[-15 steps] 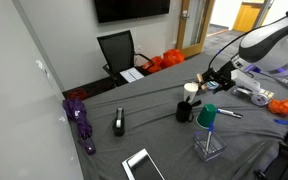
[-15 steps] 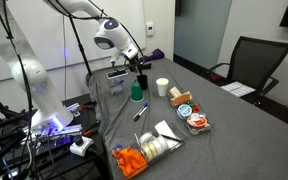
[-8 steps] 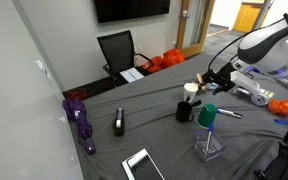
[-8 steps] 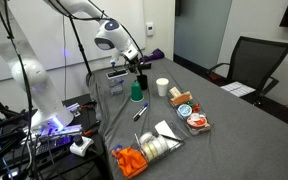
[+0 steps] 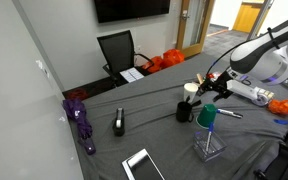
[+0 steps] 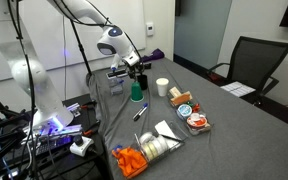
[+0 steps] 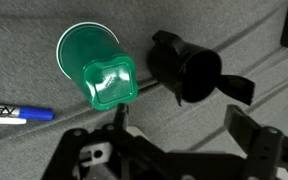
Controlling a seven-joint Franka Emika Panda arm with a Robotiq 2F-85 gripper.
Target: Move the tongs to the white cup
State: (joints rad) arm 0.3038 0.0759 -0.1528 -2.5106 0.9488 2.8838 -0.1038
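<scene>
I should move my gripper to the right in the wrist view before I close on the tongs, because the gap between my fingers misses their black end (image 7: 237,88).
The white cup (image 5: 190,90) (image 6: 162,87) stands upright on the grey table. A short tan piece (image 6: 176,96) lies close beside it; it looks like the tongs, but it is too small to be sure. No tongs show in the wrist view. My gripper (image 5: 213,86) (image 6: 134,67) (image 7: 182,120) is open and empty. It hangs over the table above the black cup (image 7: 187,68) (image 5: 184,111) and the green-topped cup (image 7: 96,66) (image 5: 207,117) (image 6: 136,92), apart from the white cup.
A blue marker (image 7: 12,115) lies by the green-topped cup. A clear stand (image 5: 209,146), a tablet (image 5: 142,165), a black stapler (image 5: 119,122) and a purple umbrella (image 5: 81,120) are on the table. Bowls (image 6: 194,120), a tape roll (image 6: 159,148) and orange pieces (image 6: 131,160) lie near one end.
My arm has come down a little and shifted, bringing the open gripper lower over the black and green-topped cups. The cups have not moved.
</scene>
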